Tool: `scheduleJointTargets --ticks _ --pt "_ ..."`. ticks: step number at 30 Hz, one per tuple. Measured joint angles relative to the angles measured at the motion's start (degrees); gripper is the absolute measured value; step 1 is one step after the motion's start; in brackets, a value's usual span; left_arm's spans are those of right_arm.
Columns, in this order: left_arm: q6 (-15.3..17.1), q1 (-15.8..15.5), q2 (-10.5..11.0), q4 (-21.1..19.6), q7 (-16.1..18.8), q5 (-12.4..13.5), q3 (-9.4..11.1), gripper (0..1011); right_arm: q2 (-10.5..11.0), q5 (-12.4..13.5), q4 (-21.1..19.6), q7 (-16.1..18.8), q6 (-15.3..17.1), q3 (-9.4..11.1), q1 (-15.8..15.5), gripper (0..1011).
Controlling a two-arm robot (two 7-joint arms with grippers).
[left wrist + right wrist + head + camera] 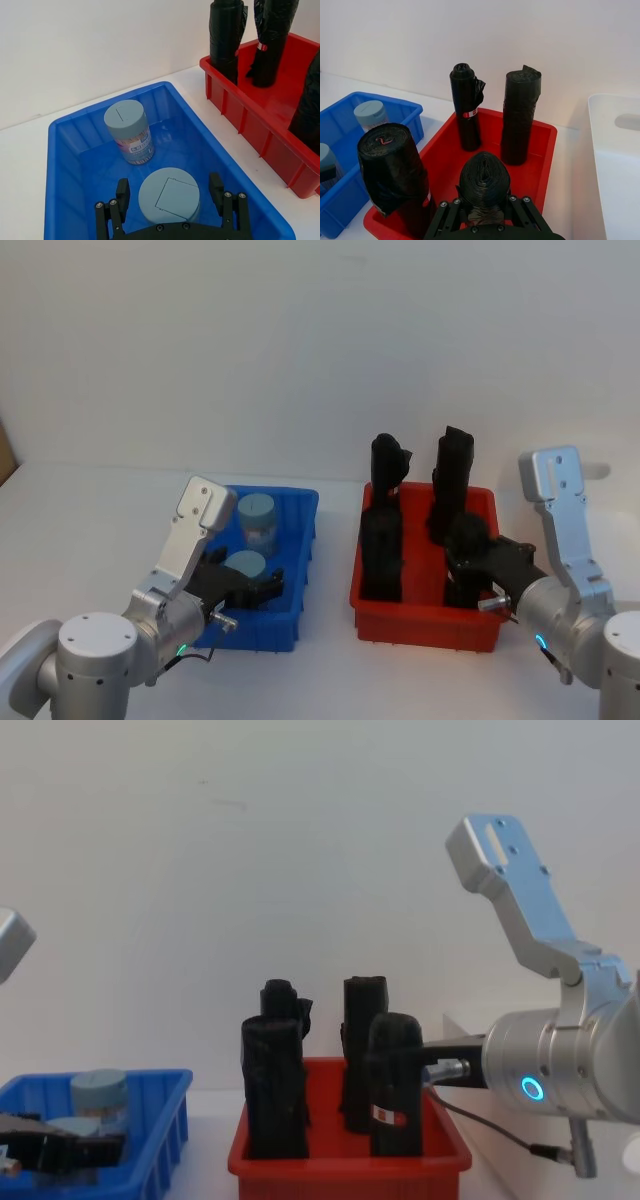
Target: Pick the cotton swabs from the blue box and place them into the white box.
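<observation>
I should next use my left gripper to grab the near jar by its round lid (169, 195), to bring toothpicks over to the white box.
Two toothpick jars stand in the blue box (302, 540). The far jar (127, 131) is upright by the back wall. The near jar (169, 196) sits between the fingers (123, 192) of my left gripper (246, 576), which is open, with a small gap on each side of the lid. My right gripper (470, 565) is over the red bin (425, 625), shut on a black roll (484, 182) that stands at the bin's front. The white box (615, 150) is to the right of the red bin.
Three more black rolls (465, 107) stand in the red bin, two at the back and one at front left. The red bin lies between the blue box and the white box. A pale wall rises behind the table.
</observation>
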Motion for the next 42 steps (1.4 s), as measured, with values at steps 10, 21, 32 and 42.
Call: scheduleJointTargets --ticks 10,21,32,42 --pt "0.6 -0.2 0.0 0.0 -0.6 0.2 -0.1 908 0.0 0.0 0.0 0.0 0.0 0.0 0.0 348" --pt "0.8 -0.3 0.0 -0.1 -0.9 0.3 -0.1 671 0.0 0.0 0.0 0.0 0.0 0.0 0.0 348" --pt "0.9 -0.3 0.0 -0.1 -1.0 0.4 -0.1 670 0.0 0.2 -0.5 -0.4 -0.4 0.3 0.0 348" --pt "1.0 -0.3 0.0 -0.1 -1.1 0.4 -0.1 671 0.3 1.2 -3.5 -2.4 -3.4 1.3 -0.1 348"
